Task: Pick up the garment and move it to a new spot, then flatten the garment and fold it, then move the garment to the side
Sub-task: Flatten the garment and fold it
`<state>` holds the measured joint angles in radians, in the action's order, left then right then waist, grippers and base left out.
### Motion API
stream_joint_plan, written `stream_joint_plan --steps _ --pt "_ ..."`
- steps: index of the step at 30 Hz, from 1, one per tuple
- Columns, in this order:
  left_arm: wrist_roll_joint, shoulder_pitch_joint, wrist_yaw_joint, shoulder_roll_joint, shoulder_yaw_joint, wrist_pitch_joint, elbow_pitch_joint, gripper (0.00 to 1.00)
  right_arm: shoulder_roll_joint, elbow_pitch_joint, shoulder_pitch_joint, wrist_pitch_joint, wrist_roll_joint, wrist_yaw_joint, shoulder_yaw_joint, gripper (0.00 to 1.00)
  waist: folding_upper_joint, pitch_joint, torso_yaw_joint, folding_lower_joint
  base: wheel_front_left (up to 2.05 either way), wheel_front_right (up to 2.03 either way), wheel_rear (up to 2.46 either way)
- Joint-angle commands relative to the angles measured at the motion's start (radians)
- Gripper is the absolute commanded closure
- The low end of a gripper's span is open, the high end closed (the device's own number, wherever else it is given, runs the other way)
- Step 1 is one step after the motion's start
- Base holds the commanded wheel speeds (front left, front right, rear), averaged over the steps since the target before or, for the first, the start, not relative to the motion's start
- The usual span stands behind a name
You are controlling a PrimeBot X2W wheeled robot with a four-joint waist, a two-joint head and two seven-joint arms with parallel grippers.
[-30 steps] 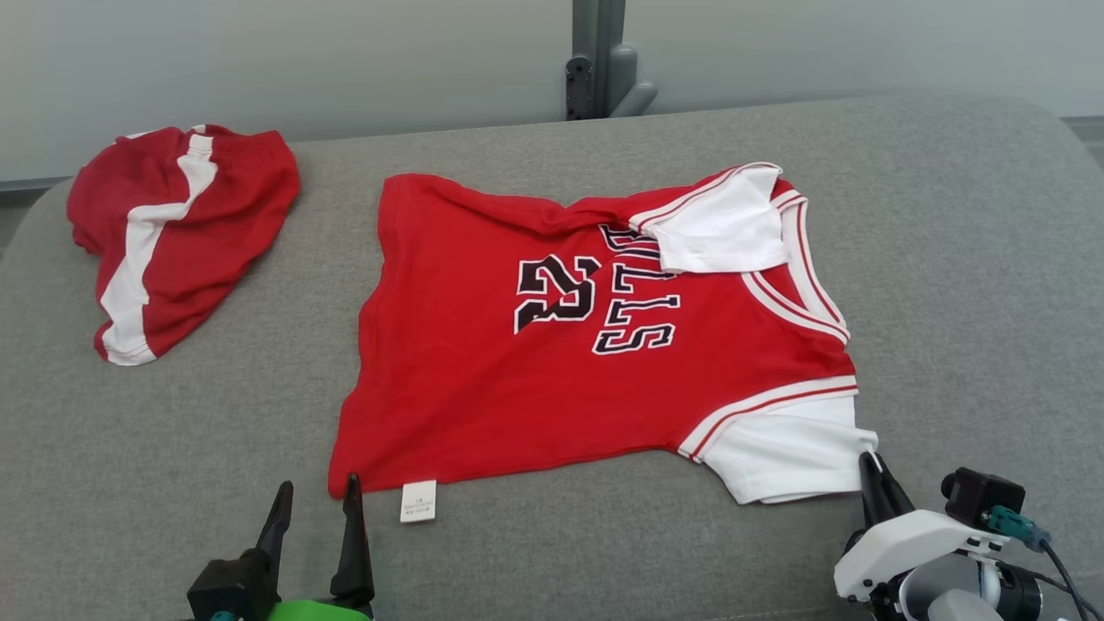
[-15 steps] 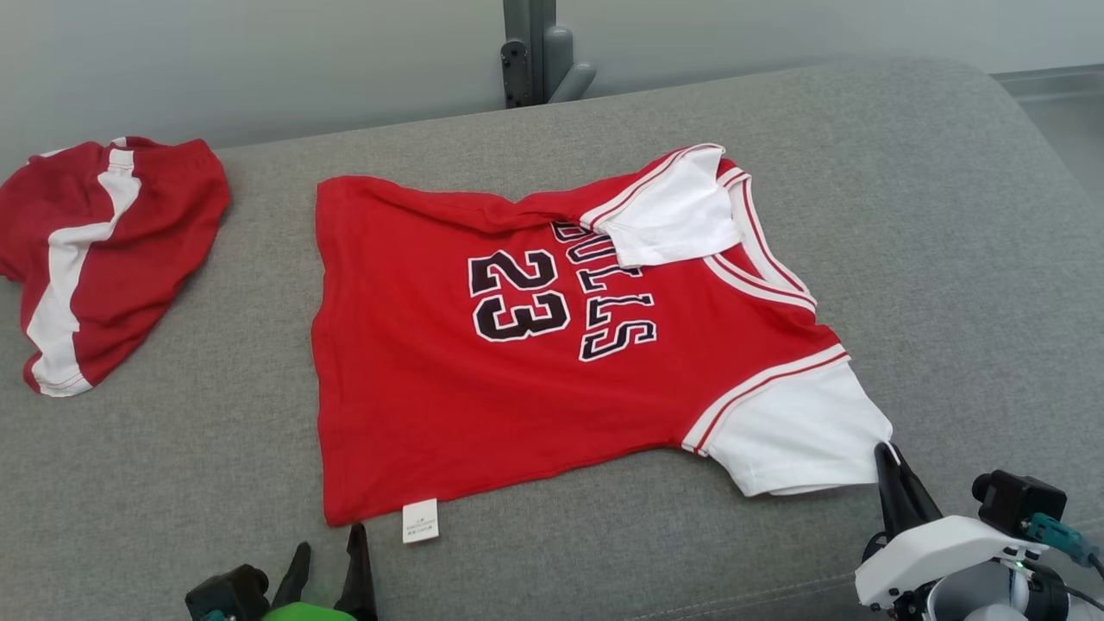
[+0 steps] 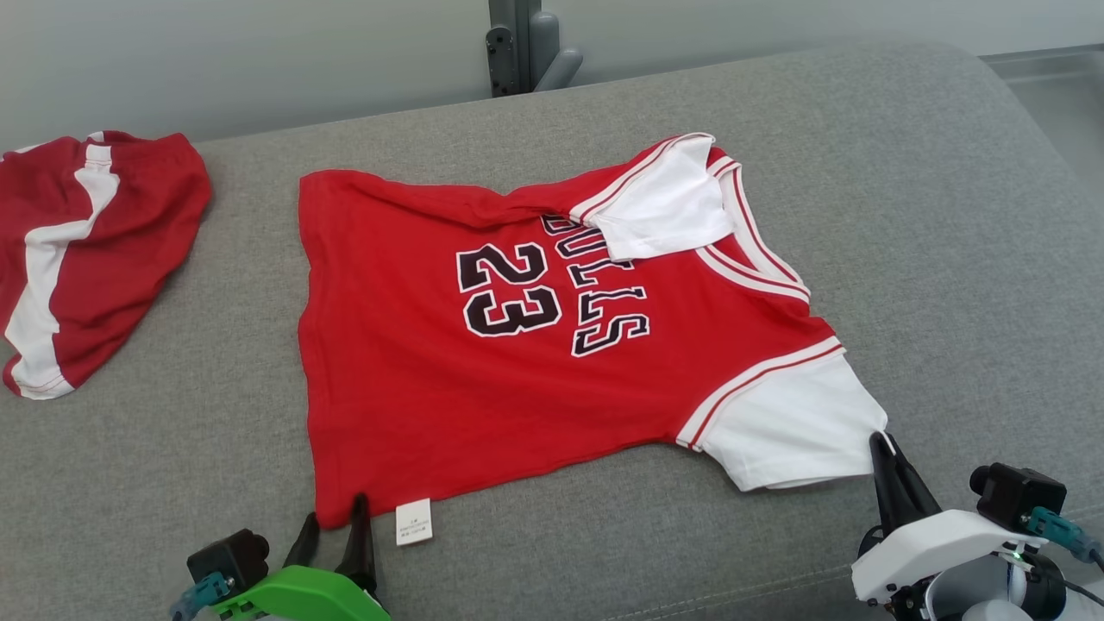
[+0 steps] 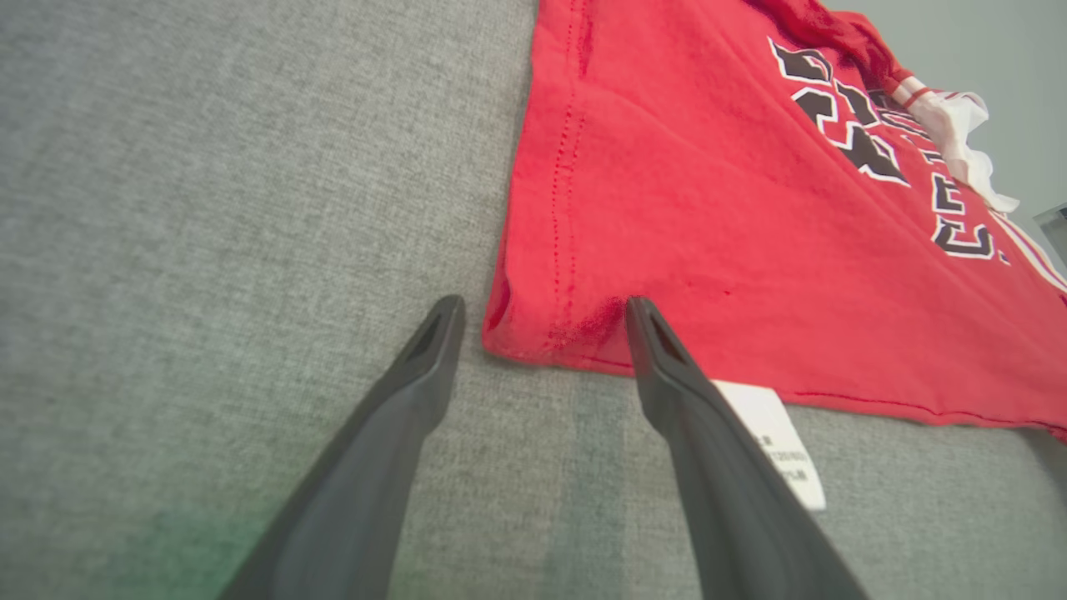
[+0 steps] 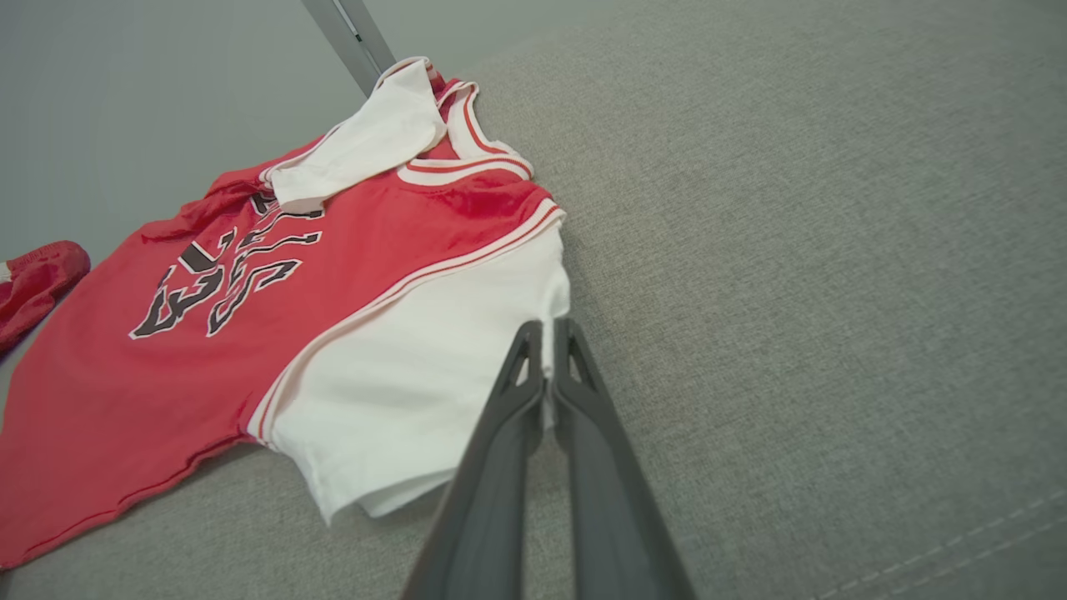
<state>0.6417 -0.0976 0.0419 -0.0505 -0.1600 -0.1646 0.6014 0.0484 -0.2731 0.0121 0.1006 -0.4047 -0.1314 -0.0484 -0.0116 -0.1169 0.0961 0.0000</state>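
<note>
I should next use my left gripper to pinch the shirt's hem corner near the care label, where the shirt's edge puckers up, as the shirt's red body [image 3: 404,373] [image 4: 710,230] lies spread flat.
A red "BULLS 23" shirt [image 3: 483,388] with white sleeves lies spread on the grey cushion [image 3: 949,216], collar to the right. Its far sleeve [image 3: 664,211] is folded over onto the chest. My left gripper [image 3: 335,513] is open at the shirt's near-left hem corner [image 4: 533,333]; one finger is on the cushion beside the corner and the other rests on the red cloth. A white care label [image 4: 775,442] lies by that finger. My right gripper [image 5: 546,329] is shut on the edge of the near white sleeve [image 5: 433,358], seen at the lower right of the head view [image 3: 880,442].
Red shorts with a white stripe [image 3: 86,250] lie at the cushion's far left, apart from the shirt. A grey post [image 3: 517,43] stands behind the cushion. Bare cushion runs to the right of the shirt and along the near edge.
The head camera has shifted. The fold over the "23" has been pulled flat. My left gripper has advanced to straddle the hem corner. The right gripper still holds the sleeve.
</note>
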Motion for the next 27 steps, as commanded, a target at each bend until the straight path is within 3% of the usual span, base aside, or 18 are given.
stream_joint_plan --steps 1,3,5,6,16,27 --pt "0.010 -0.010 0.003 -0.001 -0.007 0.007 0.021 0.16 0.004 0.004 0.000 -0.003 -0.003 0.001 0.000 1.00 0.0116 -0.002 0.001 0.0000 0.00 0.00 0.00" --pt "0.013 -0.021 0.009 0.001 -0.019 0.011 0.044 0.57 0.004 0.006 0.003 -0.002 -0.001 0.001 0.002 1.00 0.0116 -0.004 0.002 0.0000 0.00 0.00 0.00" --pt "0.015 -0.030 0.015 0.003 -0.034 0.015 0.066 0.81 0.004 0.008 0.006 -0.003 0.000 0.001 0.004 1.00 0.0116 -0.005 0.002 0.0000 0.00 0.00 0.00" --pt "0.016 -0.034 0.018 0.004 -0.041 0.014 0.076 1.00 0.004 0.009 0.007 -0.003 0.000 0.001 0.006 1.00 0.0116 -0.005 0.002 0.0000 0.00 0.00 0.00" --pt "0.015 -0.080 0.047 -0.005 -0.040 -0.080 0.023 1.00 0.004 0.026 0.038 0.025 -0.056 0.001 0.013 1.00 0.0116 0.000 -0.009 0.0000 0.00 0.00 0.00" --pt "-0.028 -0.040 0.040 -0.016 0.002 -0.099 -0.321 1.00 0.004 0.173 0.113 0.021 -0.144 0.001 0.001 1.00 0.0116 0.042 -0.022 0.0000 0.00 0.00 0.00"
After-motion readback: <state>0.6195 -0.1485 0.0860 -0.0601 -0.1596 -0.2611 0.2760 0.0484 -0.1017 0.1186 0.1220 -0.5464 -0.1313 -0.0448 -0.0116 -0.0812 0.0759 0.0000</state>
